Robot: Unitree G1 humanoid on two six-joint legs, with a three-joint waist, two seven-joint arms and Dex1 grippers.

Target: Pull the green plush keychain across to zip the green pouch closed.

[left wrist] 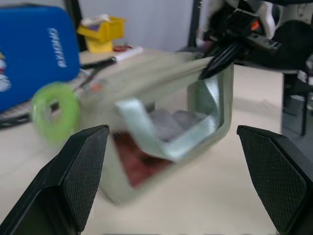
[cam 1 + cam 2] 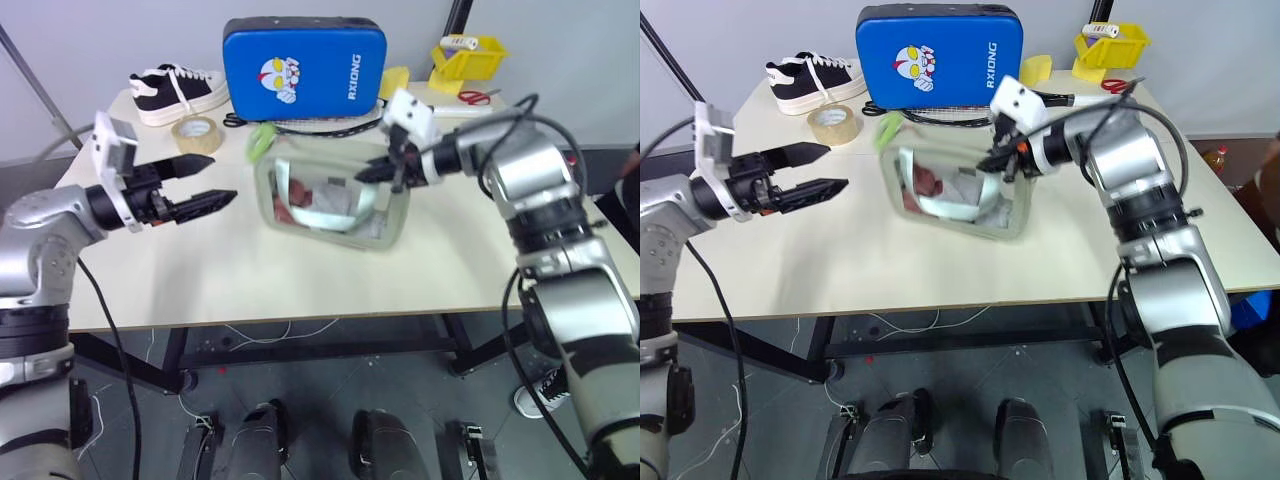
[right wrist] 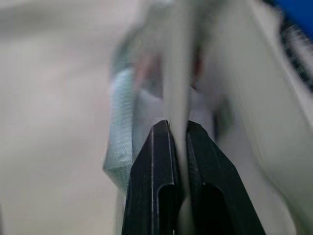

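The pouch's windowed front is spread broad and flat, so my left gripper should next pinch the pouch by the soft side edge at its keychain end (image 2: 268, 202) (image 1: 110, 166).
The green pouch (image 2: 330, 200) stands on the table, red and white contents showing through its clear window. The green plush keychain (image 2: 262, 140) hangs blurred at the pouch's upper left corner; in the left wrist view the keychain (image 1: 55, 110) is a lime ring beside the pouch (image 1: 161, 137). My right gripper (image 2: 365, 175) is shut on the pouch's top edge near its right end; the right wrist view shows the fingers (image 3: 155, 147) pinching a thin pale strip of it. Left of the pouch, my left gripper (image 2: 222, 177) is open and level, pointing at the keychain with a gap between them.
A blue cartoon-print pad (image 2: 303, 62) stands behind the pouch, with a black racket (image 2: 320, 125) at its foot. A tan tape roll (image 2: 196, 133) and a black-and-white shoe (image 2: 178, 92) lie at the back left. A yellow bin (image 2: 468, 57) and scissors (image 2: 478, 97) sit at the back right.
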